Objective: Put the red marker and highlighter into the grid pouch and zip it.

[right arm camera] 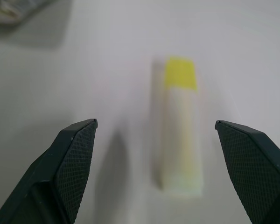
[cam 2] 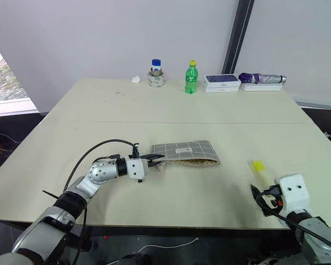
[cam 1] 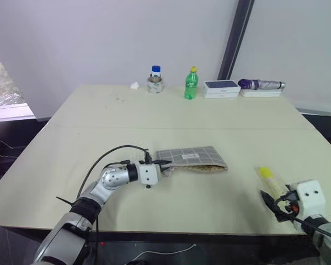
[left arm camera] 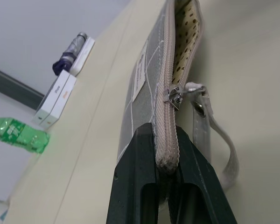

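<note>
My fingers are above the highlighter's body [cam 1: 275, 185] [right arm camera: 181, 135] and would miss it if I closed now. My right gripper should come down first and then close on it.
The grid pouch [cam 1: 194, 157] lies flat near the middle of the table, its zipper open along the near edge and showing a dotted lining. My left gripper [left arm camera: 165, 135] is shut on the pouch's left end, just behind the zipper pull [left arm camera: 175, 95] and its cord. The pale-yellow highlighter [right arm camera: 180, 135] lies on the table at the front right, its brighter cap pointing away from me. My right gripper [right arm camera: 156, 123] stands open just short of it, one finger on each side of its line. The red marker is out of view.
Along the table's far edge stand a jar with a blue lid [cam 1: 155, 80], a green bottle [cam 1: 191, 84], white boxes [cam 1: 221, 88] and a folded purple umbrella [cam 1: 261, 85]. A white scrap [cam 1: 134, 85] lies by the jar. The table's front edge runs close under both arms.
</note>
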Robot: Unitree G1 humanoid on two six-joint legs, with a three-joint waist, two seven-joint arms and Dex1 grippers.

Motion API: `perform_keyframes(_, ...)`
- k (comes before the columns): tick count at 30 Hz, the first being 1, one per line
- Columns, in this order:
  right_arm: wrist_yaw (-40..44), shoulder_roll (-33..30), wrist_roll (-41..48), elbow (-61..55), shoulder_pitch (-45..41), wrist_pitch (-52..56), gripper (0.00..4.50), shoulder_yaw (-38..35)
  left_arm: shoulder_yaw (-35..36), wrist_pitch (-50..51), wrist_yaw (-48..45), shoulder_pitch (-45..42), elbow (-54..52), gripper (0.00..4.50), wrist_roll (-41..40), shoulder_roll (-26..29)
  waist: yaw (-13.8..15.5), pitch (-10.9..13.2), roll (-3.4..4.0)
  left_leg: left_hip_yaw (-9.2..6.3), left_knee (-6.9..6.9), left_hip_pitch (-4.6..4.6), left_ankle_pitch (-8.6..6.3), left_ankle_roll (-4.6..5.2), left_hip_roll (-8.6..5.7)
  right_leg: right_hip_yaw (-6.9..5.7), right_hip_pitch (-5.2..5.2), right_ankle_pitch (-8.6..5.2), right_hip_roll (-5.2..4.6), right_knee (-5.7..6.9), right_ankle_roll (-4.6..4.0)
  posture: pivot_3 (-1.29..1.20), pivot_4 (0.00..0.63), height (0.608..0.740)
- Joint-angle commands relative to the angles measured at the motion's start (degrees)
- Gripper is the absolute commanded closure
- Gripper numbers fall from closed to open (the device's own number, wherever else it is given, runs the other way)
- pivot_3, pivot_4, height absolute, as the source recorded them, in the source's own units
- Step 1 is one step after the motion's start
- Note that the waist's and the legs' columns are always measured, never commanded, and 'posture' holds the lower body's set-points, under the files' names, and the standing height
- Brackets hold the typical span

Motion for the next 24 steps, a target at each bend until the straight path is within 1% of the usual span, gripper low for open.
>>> perform_keyframes(1,0.0,-1.0,0.7,2.8,-1.8,1.1,0.31,-2.1,0.2,-1.3,-0.1,-1.3,-0.3,4.50,-0.5,-0.4,-0.1,0.0,0.00,0.01,0.00,0.00,0.00,0.00,0.00,0.01,0.00,0.00,0.00,0.00,0.00,0.00,0.150,0.740)
perform_keyframes(4,0.6,-1.3,1.1,6.5,-3.0,3.2,0.31,-1.8,0.2,-1.1,-0.3,-1.3,-0.4,4.50,-0.5,-0.5,0.0,0.0,0.01,0.01,0.01,0.00,0.00,0.00,0.00,0.02,0.00,0.00,0.00,0.00,0.00,0.00,0.150,0.740)
perform_keyframes(6,0.4,-0.1,4.7,8.5,-4.9,6.4,0.82,-3.4,0.4,-0.7,-0.3,-1.4,-0.6,4.50,-0.6,-0.5,0.0,0.0,0.00,-0.01,-0.01,-0.01,0.00,0.00,0.00,0.00,0.00,0.00,0.01,-0.01,0.00,0.00,0.150,0.740)
perform_keyframes(7,0.2,-0.2,4.8,9.4,-5.3,7.1,1.14,-3.5,0.5,-0.5,-0.3,-1.5,-0.7,4.50,-0.7,-0.6,0.0,0.0,0.00,0.01,0.00,0.00,0.00,0.00,0.00,0.02,0.00,0.00,0.00,-0.01,0.00,0.00,0.150,0.740)
perform_keyframes(8,0.1,-0.6,4.2,9.8,-5.5,6.7,1.58,-3.3,0.6,-0.3,-0.3,-1.5,-0.8,4.50,-0.7,-0.6,0.0,0.0,0.00,0.01,0.01,0.00,0.00,0.00,0.01,0.02,0.02,0.00,0.00,-0.01,0.00,0.00,0.150,0.740)
perform_keyframes(10,0.3,-0.3,6.3,9.4,-7.0,7.6,2.69,-4.2,0.6,-0.4,-0.1,-1.5,-0.6,4.50,-0.4,-0.4,0.1,0.0,0.00,0.01,0.01,0.00,0.00,0.00,0.00,0.02,0.02,0.00,0.00,-0.01,0.00,0.00,0.150,0.740)
perform_keyframes(12,1.9,-1.1,6.8,8.0,-7.5,6.7,3.60,-3.7,0.8,-0.3,0.1,-1.4,-0.6,4.50,-0.4,-0.3,0.1,0.0,0.00,0.00,0.01,-0.01,0.00,0.00,0.00,0.01,0.01,0.00,0.00,-0.01,0.00,0.00,0.150,0.740)
perform_keyframes(13,3.2,-1.7,6.7,6.9,-7.4,5.7,3.62,-3.1,0.8,-0.2,0.1,-1.4,-0.6,4.50,-0.4,-0.3,0.1,0.0,0.00,0.01,0.01,-0.01,0.00,0.00,0.00,0.02,0.01,0.00,-0.01,-0.01,0.00,0.00,0.150,0.740)
perform_keyframes(15,7.9,-2.0,7.2,4.0,-6.9,-0.1,3.62,-2.2,0.8,0.0,0.2,-1.3,-0.7,4.50,-0.3,-0.3,0.0,0.0,0.02,0.01,0.00,-0.02,0.00,0.01,0.00,0.02,-0.01,0.00,0.00,-0.01,0.00,0.00,0.150,0.740)
perform_keyframes(20,19.1,-2.9,11.3,-3.7,-3.1,-6.0,3.62,0.0,0.8,0.4,0.3,-1.2,-1.0,4.50,-0.3,-0.4,0.0,0.0,0.01,0.00,0.00,-0.02,0.00,0.01,0.00,0.02,-0.01,0.00,0.02,-0.01,0.01,0.00,0.150,0.740)
perform_keyframes(22,22.2,-4.8,7.8,-5.6,-0.7,-9.5,3.62,3.4,0.7,0.3,0.5,-1.2,-1.1,4.50,-0.1,-0.5,0.0,0.0,0.01,-0.02,0.01,-0.02,0.00,0.01,0.01,0.00,0.00,0.00,0.03,-0.01,0.01,0.00,0.150,0.740)
perform_keyframes(24,22.8,-5.7,6.3,-5.6,0.5,-10.4,3.62,5.3,0.6,0.4,0.6,-1.2,-1.2,4.50,0.0,-0.6,0.0,0.0,-0.04,-0.01,0.03,-0.02,0.00,0.01,0.00,0.00,0.02,0.00,0.02,-0.02,0.01,0.00,0.150,0.740)
